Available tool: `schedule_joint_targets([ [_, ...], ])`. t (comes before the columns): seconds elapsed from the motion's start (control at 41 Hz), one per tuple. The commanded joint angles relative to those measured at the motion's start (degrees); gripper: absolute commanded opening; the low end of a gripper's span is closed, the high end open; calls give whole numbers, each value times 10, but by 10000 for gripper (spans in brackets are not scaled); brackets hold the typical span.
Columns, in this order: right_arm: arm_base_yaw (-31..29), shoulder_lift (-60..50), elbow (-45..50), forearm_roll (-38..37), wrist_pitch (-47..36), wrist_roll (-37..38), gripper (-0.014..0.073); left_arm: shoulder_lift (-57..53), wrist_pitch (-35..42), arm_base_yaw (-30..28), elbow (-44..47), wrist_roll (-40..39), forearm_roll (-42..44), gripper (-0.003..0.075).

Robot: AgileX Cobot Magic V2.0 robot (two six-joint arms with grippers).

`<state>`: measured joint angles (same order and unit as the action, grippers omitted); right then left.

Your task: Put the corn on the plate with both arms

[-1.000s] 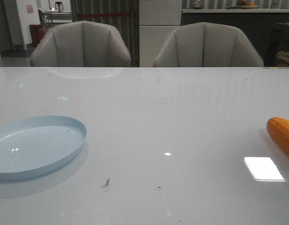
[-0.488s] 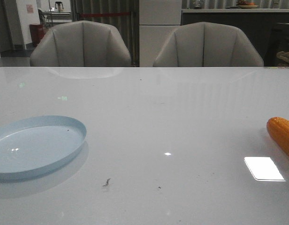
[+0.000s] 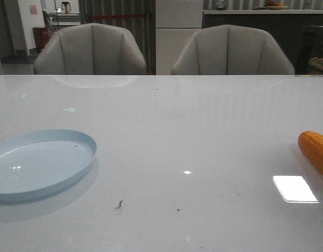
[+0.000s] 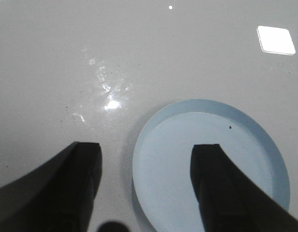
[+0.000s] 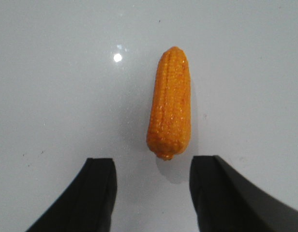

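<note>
The left gripper grabs the plate by its thin raised rim (image 4: 135, 166) next, since the plate's round side is far wider than my fingers open.
The orange corn (image 3: 316, 152) lies on the white table at the right edge of the front view, partly cut off. In the right wrist view the corn (image 5: 170, 103) lies lengthwise just beyond my open, empty right gripper (image 5: 153, 164). The pale blue plate (image 3: 25, 173) sits empty at the front left. In the left wrist view my left gripper (image 4: 146, 149) is open and empty above the plate's (image 4: 245, 140) near rim, one finger (image 4: 214, 179) over the plate and the other (image 4: 76, 179) over bare table. Neither arm shows in the front view.
The white table (image 3: 177, 121) is glossy with light reflections (image 3: 294, 188) and small dark specks (image 3: 118, 204). Two grey chairs (image 3: 90, 50) stand behind its far edge.
</note>
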<state>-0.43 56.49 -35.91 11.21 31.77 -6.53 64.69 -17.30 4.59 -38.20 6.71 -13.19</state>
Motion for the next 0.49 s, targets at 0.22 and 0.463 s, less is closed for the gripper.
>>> schedule_joint_targets([
  [0.22, -4, -5, -18, -1, -21, -1, 464, 162, -59, 0, -136, -6, 35, 470],
  [0.463, -4, -5, -18, -1, -21, -1, 464, 271, -84, -23, -182, -6, 57, 470],
])
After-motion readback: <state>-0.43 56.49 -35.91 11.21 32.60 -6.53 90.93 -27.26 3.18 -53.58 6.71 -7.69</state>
